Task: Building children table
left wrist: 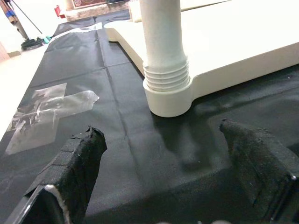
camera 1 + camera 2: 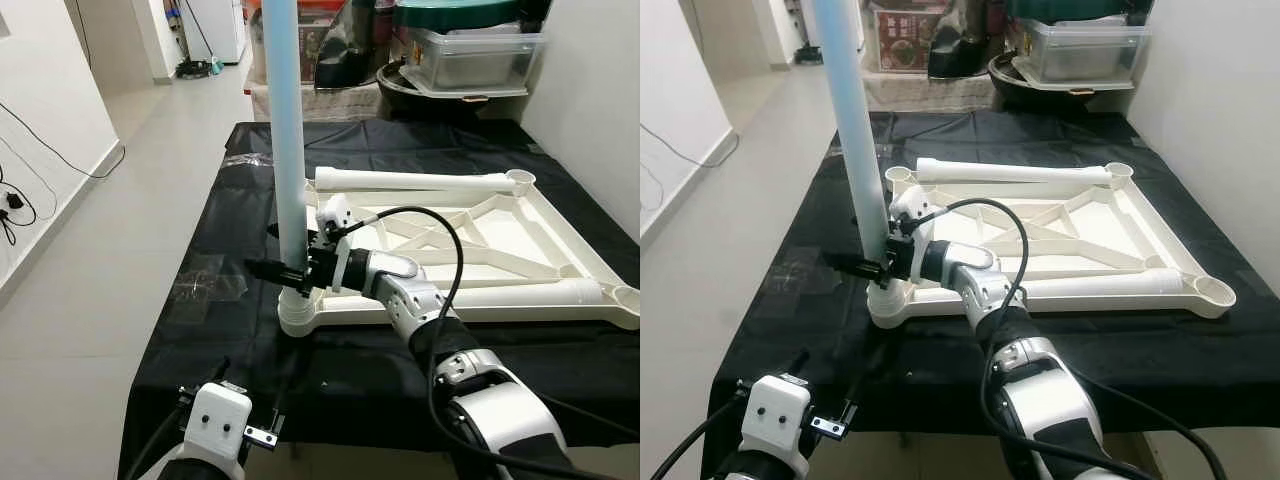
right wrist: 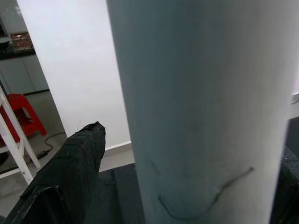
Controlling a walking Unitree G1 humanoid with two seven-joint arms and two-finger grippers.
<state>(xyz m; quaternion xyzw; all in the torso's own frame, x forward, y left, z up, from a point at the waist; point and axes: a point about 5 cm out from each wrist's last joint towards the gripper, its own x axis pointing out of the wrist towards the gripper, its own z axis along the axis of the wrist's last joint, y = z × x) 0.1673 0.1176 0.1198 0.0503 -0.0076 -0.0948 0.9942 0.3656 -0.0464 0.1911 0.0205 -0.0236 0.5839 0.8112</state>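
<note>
I next need to grab the upright leg with my right gripper by the lower part of its body, above the threads. Then I can screw the leg into the table top's socket.
A white children's table top (image 2: 520,225) lies upside down on a black cloth (image 2: 200,340). A pale leg (image 2: 287,130) stands upright in its near-left corner socket (image 2: 297,315); the leg's threads (image 1: 166,77) show above the socket. Two more legs lie on the top, one along the far edge (image 2: 420,181) and one along the near edge (image 2: 520,293). My right gripper (image 2: 290,272) reaches around the upright leg just above the socket, open, with a gap between one finger (image 3: 74,158) and the leg. My left gripper (image 1: 163,135) hovers low over the cloth before the socket, open and empty.
Crumpled clear plastic wrap (image 2: 210,280) lies on the cloth left of the socket. Storage bins and pans (image 2: 470,50) crowd the far end. A white wall stands close on the right. Tiled floor (image 2: 90,260) lies to the left, with cables along the wall.
</note>
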